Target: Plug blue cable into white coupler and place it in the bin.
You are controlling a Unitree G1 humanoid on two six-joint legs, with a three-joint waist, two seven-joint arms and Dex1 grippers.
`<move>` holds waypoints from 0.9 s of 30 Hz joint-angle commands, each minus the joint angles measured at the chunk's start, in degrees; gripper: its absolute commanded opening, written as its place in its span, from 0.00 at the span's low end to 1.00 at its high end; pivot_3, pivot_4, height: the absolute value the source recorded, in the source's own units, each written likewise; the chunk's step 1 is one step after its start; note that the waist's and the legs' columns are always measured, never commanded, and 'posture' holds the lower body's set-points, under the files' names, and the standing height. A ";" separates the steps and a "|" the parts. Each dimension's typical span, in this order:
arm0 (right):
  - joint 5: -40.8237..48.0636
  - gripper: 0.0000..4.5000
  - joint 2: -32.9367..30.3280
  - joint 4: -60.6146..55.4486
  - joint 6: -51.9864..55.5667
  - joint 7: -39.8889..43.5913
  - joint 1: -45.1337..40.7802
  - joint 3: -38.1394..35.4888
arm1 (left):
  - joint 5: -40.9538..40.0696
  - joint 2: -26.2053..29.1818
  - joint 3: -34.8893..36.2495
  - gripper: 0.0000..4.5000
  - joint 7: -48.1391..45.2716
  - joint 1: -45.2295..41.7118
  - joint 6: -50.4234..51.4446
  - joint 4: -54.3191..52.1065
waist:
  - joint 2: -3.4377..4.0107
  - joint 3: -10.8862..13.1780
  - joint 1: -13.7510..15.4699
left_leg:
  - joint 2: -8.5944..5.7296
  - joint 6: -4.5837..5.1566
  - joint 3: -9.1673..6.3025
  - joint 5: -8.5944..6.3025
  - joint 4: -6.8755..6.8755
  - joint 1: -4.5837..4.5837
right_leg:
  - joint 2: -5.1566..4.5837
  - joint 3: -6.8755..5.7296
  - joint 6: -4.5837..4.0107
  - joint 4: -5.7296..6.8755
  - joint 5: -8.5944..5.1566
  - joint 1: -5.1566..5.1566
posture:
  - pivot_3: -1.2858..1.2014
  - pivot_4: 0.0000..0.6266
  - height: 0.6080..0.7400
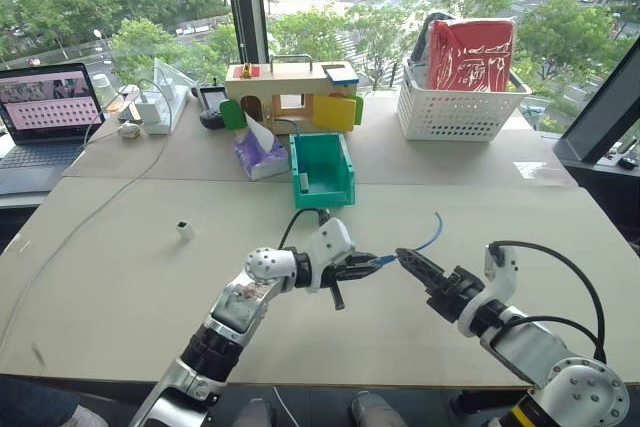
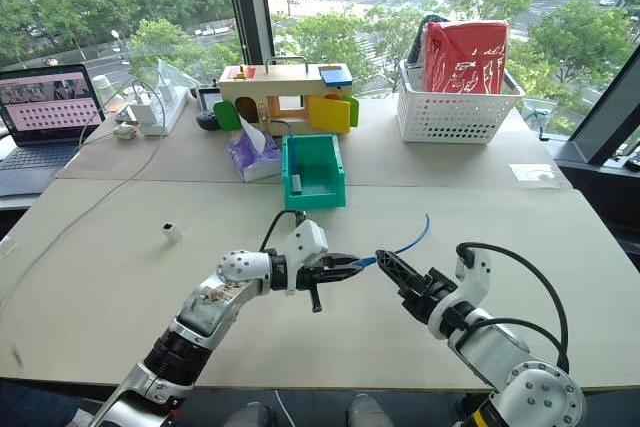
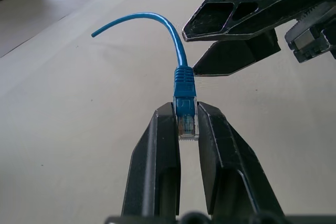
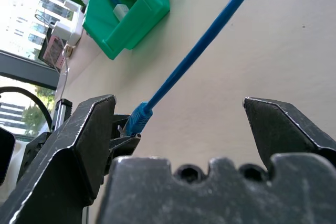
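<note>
The plug's front end is covered by my left gripper's fingertips, so my right gripper will grab the plug by its ribbed blue boot (image 1: 386, 260) next.
My left gripper (image 1: 372, 262) is shut on the plug of the blue cable (image 1: 428, 237), held above the middle of the table. In the left wrist view the plug (image 3: 186, 109) sits pinched between the two fingers, and the cord arcs away freely. My right gripper (image 1: 405, 258) stands open just right of the plug, its tips facing it; in the right wrist view the cable (image 4: 210, 40) runs between the spread fingers (image 4: 89, 129) without touching them. The white coupler (image 1: 185, 230) stands alone on the table to the left. The teal bin (image 1: 322, 190) sits behind the grippers.
A white perforated basket (image 1: 460, 112) with a red bag stands at the back right. A wooden toy house (image 1: 290, 92), a purple tissue pack (image 1: 258, 154) and a laptop (image 1: 45, 107) line the back. A long grey-white cord (image 1: 100, 209) trails across the left.
</note>
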 commanded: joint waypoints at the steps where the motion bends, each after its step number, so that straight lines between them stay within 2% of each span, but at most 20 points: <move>1: 8.73 1.00 10.97 1.56 -3.44 -4.45 1.36 2.43 | -1.22 -1.02 -0.32 0.02 0.07 -0.05 0.02 -1.69 | 0.00 0.00 0.04 | 0.00 0.00 0.00 0.00 0.00 -0.01 | 0.00 0.00 0.01 0.00 0.00 0.00 | 0.52 0.24 0.95; 5: 17.14 1.00 8.31 3.65 -8.12 -10.91 4.42 7.26 | -0.85 -2.09 -0.84 0.02 0.36 -0.18 -0.51 -0.80 | 0.00 0.00 0.02 | 0.00 0.01 0.00 0.00 -0.01 -0.01 | 0.00 0.00 0.01 -0.04 -0.01 0.01 | 0.52 0.24 0.95; 9: 25.60 0.77 3.94 5.36 -14.26 -17.76 7.59 12.80 | -0.66 -2.73 -0.89 0.02 0.51 -0.26 -0.85 -0.25 | 0.00 0.00 -0.07 | 0.00 0.01 0.00 0.00 -0.02 -0.02 | 0.00 0.02 0.01 -0.05 -0.02 0.00 | 0.52 0.24 0.95; 16: 36.68 0.23 -4.80 5.67 -26.37 -24.87 12.65 23.03 | -0.88 -3.14 -0.84 0.02 0.76 -0.01 -0.82 -0.19 | 0.00 0.00 -0.16 | -0.01 0.03 0.01 -0.02 -0.12 -0.07 | -0.03 0.04 0.02 -0.16 -0.07 -0.01 | 0.52 0.24 0.95; 18: 38.83 0.08 -6.95 5.50 -28.90 -25.77 13.64 25.39 | -0.95 -3.24 -0.79 0.02 0.73 -0.03 -0.88 -0.02 | 0.00 0.00 -0.14 | 0.00 0.03 0.01 -0.01 -0.12 -0.03 | -0.02 0.03 0.03 -0.15 -0.07 0.00 | 0.52 0.24 0.95; 19: 39.82 0.04 -8.19 5.38 -30.32 -26.12 14.13 26.54 | -0.98 -3.28 -0.81 0.02 0.75 -0.01 -0.86 -0.03 | 0.00 0.00 -0.13 | 0.00 0.03 0.01 -0.01 -0.12 -0.03 | -0.02 0.03 0.03 -0.15 -0.08 0.01 | 0.52 0.24 0.95; 21: 41.03 0.00 -10.18 5.20 -32.92 -26.46 14.78 28.29 | -1.04 -3.40 -0.83 0.02 0.82 -0.03 -0.91 0.08 | 0.00 0.00 -0.07 | -0.01 0.03 0.01 -0.01 -0.12 -0.03 | -0.02 0.04 0.04 -0.16 -0.08 0.02 | 0.52 0.24 0.95; 27: 43.00 0.00 -14.80 4.43 -40.07 -26.37 16.21 32.41 | -1.34 -3.53 -0.87 0.02 1.12 0.17 -0.60 -0.09 | -0.01 0.01 0.02 | -0.01 0.03 0.01 -0.01 -0.12 -0.04 | -0.02 0.04 0.02 -0.17 -0.09 0.01 | 0.52 0.24 0.95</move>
